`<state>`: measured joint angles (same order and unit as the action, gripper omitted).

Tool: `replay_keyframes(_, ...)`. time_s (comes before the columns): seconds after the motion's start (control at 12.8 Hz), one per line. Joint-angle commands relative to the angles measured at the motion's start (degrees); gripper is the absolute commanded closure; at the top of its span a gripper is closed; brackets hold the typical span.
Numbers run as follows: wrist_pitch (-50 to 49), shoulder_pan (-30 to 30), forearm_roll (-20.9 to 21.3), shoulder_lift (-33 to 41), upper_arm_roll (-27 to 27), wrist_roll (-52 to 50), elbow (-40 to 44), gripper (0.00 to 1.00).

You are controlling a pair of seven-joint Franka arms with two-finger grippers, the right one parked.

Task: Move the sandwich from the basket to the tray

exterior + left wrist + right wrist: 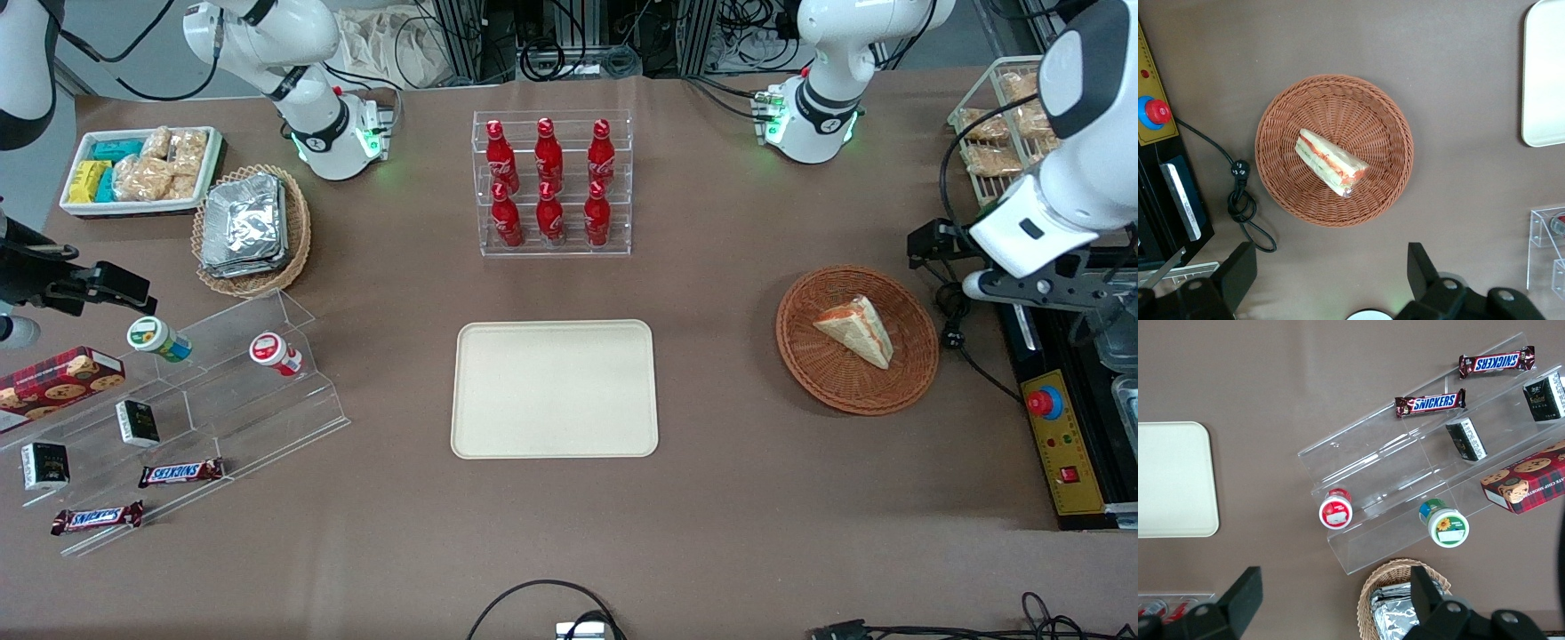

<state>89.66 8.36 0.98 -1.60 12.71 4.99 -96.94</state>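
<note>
I next need to grab the sandwich wedge across its middle [856, 331] with my gripper, so that I can move it onto the tray [554, 388].
The sandwich [855, 331] [1331, 162], a white-bread wedge with orange-red filling along its edge, lies in the round reddish-brown wicker basket [800, 356] [1285, 120]. My gripper [1036, 292] [1333, 273] hangs high above the table beside the basket, toward the working arm's end. It is open, with its fingers [1243, 267] wide apart and only bare tablecloth between them. The cream tray [554, 388] [1546, 73] lies flat and bare at the table's middle, toward the parked arm from the basket.
A control box with a red button [1058, 436] and a looped black cable [1238, 193] lie beside the basket. A clear rack of red bottles [551, 182] stands farther from the front camera than the tray. A stepped acrylic stand [222, 391] is toward the parked arm's end.
</note>
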Motion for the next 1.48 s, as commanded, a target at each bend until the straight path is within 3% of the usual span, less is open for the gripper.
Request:
replay_keyframes(0.0,-2.31,-0.98,4.08,-3.67,-0.32,0.11,4.31,0.0)
replay_keyframes(0.23,-7.55,-1.59,5.87,-8.85,0.55,1.42,9.92,0.0)
replay_keyframes(0.47,-4.0,-1.25,5.09,-7.64,0.48,-9.18,6.34,0.0)
replay_keyframes(0.86,21.55,-1.16,4.03,1.06,0.3,-31.4,-19.46,0.0)
replay_keyframes(1.01,30.96,-1.16,4.03,1.25,0.21,-38.44,-27.04,0.0)
replay_keyframes(1.4,42.68,-0.98,4.12,-1.82,-0.14,-47.6,-35.68,0.0)
